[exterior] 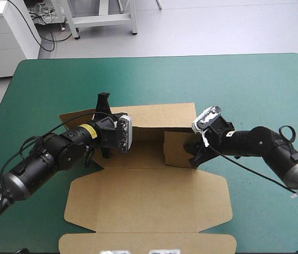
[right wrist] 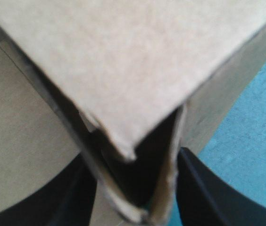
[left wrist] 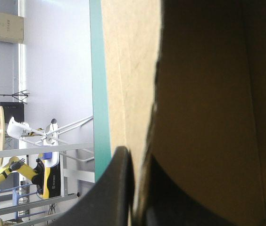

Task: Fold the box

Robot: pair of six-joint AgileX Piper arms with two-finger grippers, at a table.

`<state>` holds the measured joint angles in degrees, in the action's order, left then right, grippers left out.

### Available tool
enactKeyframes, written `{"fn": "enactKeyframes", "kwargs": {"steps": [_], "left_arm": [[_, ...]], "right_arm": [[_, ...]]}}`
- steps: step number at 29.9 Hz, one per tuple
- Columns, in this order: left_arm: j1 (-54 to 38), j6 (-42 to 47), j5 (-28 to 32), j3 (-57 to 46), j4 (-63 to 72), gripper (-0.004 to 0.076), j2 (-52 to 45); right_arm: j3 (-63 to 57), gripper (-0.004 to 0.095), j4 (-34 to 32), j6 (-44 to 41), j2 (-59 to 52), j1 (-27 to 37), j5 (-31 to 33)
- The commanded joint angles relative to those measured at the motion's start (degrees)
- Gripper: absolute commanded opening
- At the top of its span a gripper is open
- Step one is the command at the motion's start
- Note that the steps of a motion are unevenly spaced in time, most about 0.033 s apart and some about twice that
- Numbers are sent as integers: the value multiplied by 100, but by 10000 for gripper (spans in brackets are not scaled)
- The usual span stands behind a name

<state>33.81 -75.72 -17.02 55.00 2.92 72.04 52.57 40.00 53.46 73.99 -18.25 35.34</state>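
My right gripper should next grab the box by that end's top edge (right wrist: 163, 188) to keep the box's end folded over the tucked flap.
The brown box (exterior: 149, 201) lies mid-table, its lid flat toward the near edge and its far wall raised. My left gripper (exterior: 115, 139) is at the box's left side. In the left wrist view its fingers (left wrist: 119, 188) are all but shut, with an upright wall of the box (left wrist: 203, 94) between them. My right gripper (exterior: 194, 154) is at the right side, where a wall panel stands folded inward. In the right wrist view its fingers (right wrist: 208, 188) stand apart astride doubled layers of board (right wrist: 123, 56).
The teal-green cover (exterior: 43, 84) shows beyond the box's far wall and on both sides of it. The flat lid's front edge reaches nearly to the table's near edge. A flap of the box juts out from the raised far wall beside my left gripper.
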Motion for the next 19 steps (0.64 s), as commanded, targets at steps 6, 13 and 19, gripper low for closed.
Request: {"fn": "enactKeyframes", "kwargs": {"steps": [6,13,19], "left_arm": [[33,135,-612,28,304,-8,-62],[33,136,-530,28,528,-8,-62],[33,136,-397,28,549,-8,-62]], "right_arm": [[197,-19,-8,-176,-562,-21,-115],[192,-21,-369,-553,-562,-21,-54],[192,-22,-369,-553,-562,-21,-97]]}}
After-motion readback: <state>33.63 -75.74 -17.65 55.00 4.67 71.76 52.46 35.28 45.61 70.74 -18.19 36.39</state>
